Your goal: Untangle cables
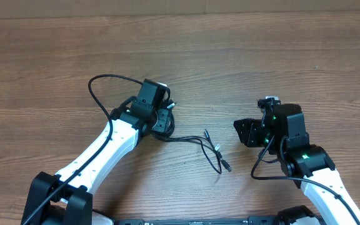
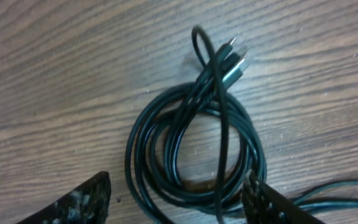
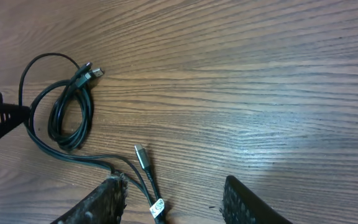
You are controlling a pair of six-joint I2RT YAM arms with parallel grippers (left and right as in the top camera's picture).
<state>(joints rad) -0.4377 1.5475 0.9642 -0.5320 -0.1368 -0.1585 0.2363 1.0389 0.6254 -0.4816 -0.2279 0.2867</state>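
Note:
My left gripper should next grab the loose strands that loop out of the coil, beside the bunched plug ends, so those plug ends stay free to untangle.
The cables [image 2: 191, 143] are thin black cords wound into a small coil on the wooden table, with their plug ends [image 2: 235, 62] bunched at its top. My left gripper [image 2: 176, 202] is open and straddles the coil's lower edge, and its right finger [image 2: 272, 205] sits against the outer loops. In the overhead view this gripper [image 1: 163, 119] covers most of the coil. Loose strands [image 1: 192, 140] trail right to more plug ends [image 1: 227, 166]. My right gripper [image 3: 173, 202] is open above a silver-tipped strand [image 3: 143, 155] with a white tag [image 3: 157, 208], close to its left finger [image 3: 98, 202].
The left arm's own thicker black cable [image 1: 102, 87] arches over the table to the left of its wrist. In the overhead view the right gripper [image 1: 242, 132] hangs to the right of the loose plug ends. Bare wood [image 1: 261, 56] fills the back of the table.

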